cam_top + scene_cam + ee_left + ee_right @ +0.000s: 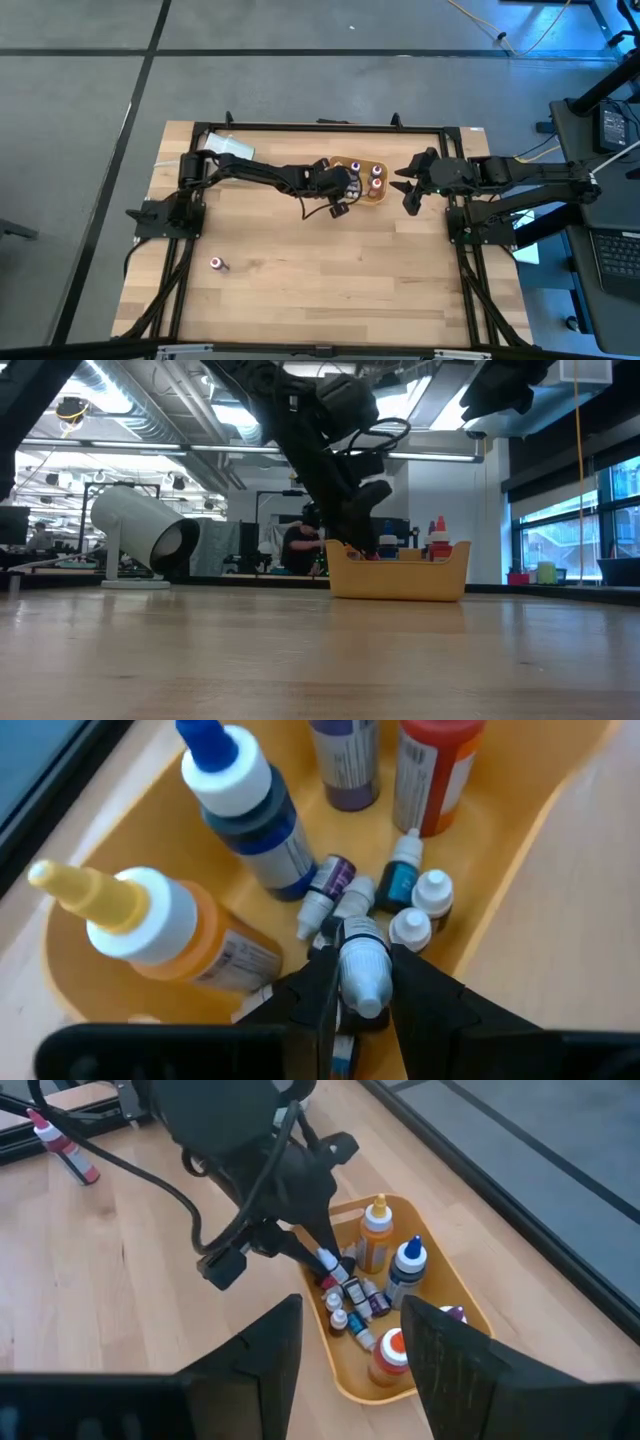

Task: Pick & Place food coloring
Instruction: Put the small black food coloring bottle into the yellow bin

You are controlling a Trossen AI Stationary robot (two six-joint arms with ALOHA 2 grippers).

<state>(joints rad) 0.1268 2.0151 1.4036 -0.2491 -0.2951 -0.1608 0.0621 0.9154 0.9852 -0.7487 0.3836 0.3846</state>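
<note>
The held vial (365,968) sits low inside the orange tray (225,880) and would stay among the small vials, so my left gripper needs to open its fingers.
The tan-orange tray (378,193) stands at the table's far middle and holds several food coloring bottles: a blue-capped one (245,805), a yellow-tipped orange one (150,920), a red one (435,770) and small white-capped vials (415,910). My left gripper (360,995) reaches down into the tray, shut on a small white-capped vial (362,965). My right gripper (350,1350) is open and empty, above the table to the right of the tray. One more bottle (218,264) stands upright on the table near the left front. My left gripper pinches the small vial's body just below its white cap (362,945) between its two fingers. The fingers slant down into the tray from its left. The vial points cap back toward my left wrist, along the fingers, just above the other vials. Whether its base touches anything is hidden by the fingers.
A large white cylinder (140,535) lies at the table's far left. A black cable and a small black box (338,208) hang by the left gripper. Bare wooden table (330,280) spreads across the rest of the near half.
</note>
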